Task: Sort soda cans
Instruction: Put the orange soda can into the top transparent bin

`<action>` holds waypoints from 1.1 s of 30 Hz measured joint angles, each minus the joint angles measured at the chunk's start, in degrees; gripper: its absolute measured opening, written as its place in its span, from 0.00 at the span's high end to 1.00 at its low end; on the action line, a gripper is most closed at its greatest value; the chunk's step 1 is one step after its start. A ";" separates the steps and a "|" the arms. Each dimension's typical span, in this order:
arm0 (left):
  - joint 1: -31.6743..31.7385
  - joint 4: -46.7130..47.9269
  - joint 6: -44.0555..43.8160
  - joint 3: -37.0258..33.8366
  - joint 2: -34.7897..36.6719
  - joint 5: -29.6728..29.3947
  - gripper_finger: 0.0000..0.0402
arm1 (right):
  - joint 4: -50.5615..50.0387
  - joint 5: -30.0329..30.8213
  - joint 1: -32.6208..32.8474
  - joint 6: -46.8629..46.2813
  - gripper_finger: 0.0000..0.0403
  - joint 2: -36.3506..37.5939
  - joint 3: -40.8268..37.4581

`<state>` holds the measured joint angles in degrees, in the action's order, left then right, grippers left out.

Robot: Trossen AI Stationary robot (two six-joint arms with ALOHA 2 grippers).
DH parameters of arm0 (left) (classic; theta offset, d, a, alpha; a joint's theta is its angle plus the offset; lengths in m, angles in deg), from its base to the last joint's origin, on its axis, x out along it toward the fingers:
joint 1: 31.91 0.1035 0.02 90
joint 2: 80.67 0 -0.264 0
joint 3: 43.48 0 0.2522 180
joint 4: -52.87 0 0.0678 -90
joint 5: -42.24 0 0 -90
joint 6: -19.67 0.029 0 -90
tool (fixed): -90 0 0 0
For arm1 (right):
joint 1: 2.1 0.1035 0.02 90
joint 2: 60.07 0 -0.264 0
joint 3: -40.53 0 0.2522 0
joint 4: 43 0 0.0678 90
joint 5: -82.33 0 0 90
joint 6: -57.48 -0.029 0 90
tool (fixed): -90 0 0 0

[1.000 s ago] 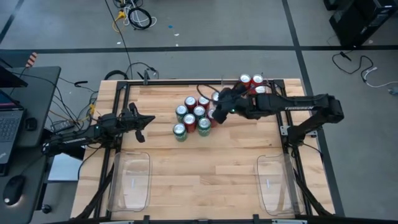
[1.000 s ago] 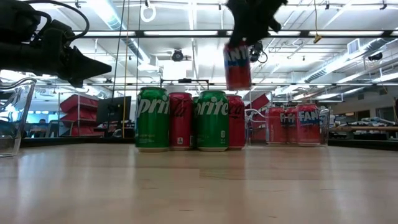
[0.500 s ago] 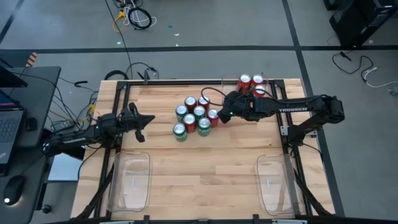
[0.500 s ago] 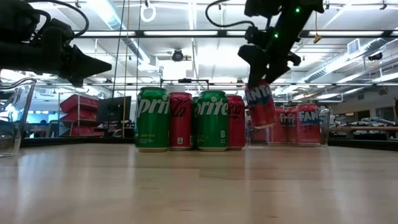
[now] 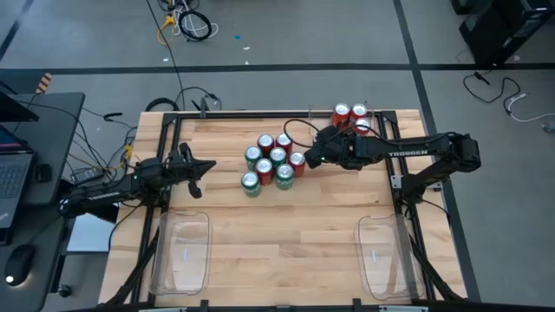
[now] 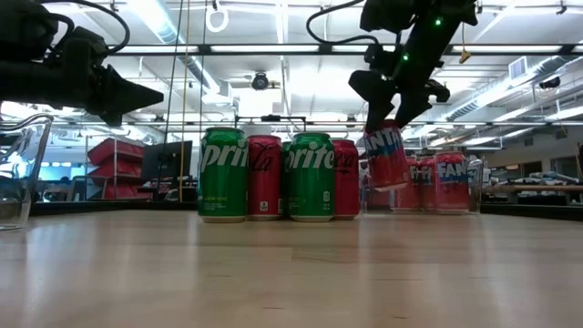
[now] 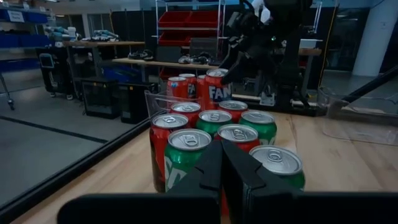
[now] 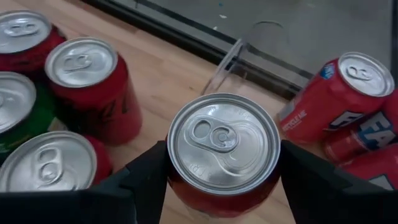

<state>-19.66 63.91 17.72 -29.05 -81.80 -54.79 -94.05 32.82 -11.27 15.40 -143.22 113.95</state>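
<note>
The red Fanta can hangs short of the clear bin's rim in the right wrist view, so the robot's right gripper needs to move the can about 12 cm across, toward the other Fanta cans in the bin, and lower it about 5 cm before releasing it.
A cluster of red and green soda cans [image 5: 268, 161] stands upright mid-table. Just right of it, my right gripper [image 5: 307, 159] is shut on a red Fanta can [image 6: 386, 157], which also shows in the right wrist view [image 8: 224, 146]. More red cans [image 5: 350, 116] stand at the far right. My left gripper [image 5: 200, 166] hovers shut and level at the table's left. It points at the cluster [image 7: 221, 134] and touches nothing. My right gripper pinches the red can between its two fingers, one finger [image 8: 144, 175] on each side of the can's wall [image 8: 180, 193], just below the top rim. The fingers slant down from the table's right. The can hangs tilted, clear of the table.
Two clear plastic bins lie at the near edge, one on the left [image 5: 182, 251] and one on the right [image 5: 381, 257]. Bare wood lies between them and the cluster. A clear plastic wall [image 8: 231, 57] shows by the far-right cans.
My right gripper has come down with the red can from high above the cluster to just off the table, beside the cluster's right side. Its wrist has rolled, and the can has gone from upright to tilted. It has hardly moved in the last half second.
</note>
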 joint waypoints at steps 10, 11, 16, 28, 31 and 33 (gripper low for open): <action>0.02 -0.11 -0.16 0.04 0.00 -0.02 0.98 | -1.85 4.12 0.84 -1.42 0.37 4.73 -1.31; 0.02 -0.09 -0.17 0.04 0.00 -0.02 0.98 | -1.96 4.36 1.27 -1.38 0.37 5.85 -1.31; 0.00 -0.11 -0.20 0.04 0.00 -0.02 0.98 | -6.88 11.91 1.97 -5.72 0.37 11.01 -1.20; 0.00 -0.41 -0.91 0.04 0.00 -0.02 0.98 | 2.73 21.38 -2.81 -16.29 0.37 12.10 -12.76; 0.01 -0.45 -1.39 0.04 0.00 -0.02 0.98 | 10.09 21.60 -4.20 -14.92 0.37 12.06 -16.71; 0.01 -0.37 -1.39 0.04 0.00 -0.02 0.98 | 14.38 21.46 -5.20 -13.45 0.37 12.04 -18.71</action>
<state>-19.65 63.54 16.33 -29.01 -81.80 -54.81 -79.67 54.29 -16.46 1.95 -131.18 95.24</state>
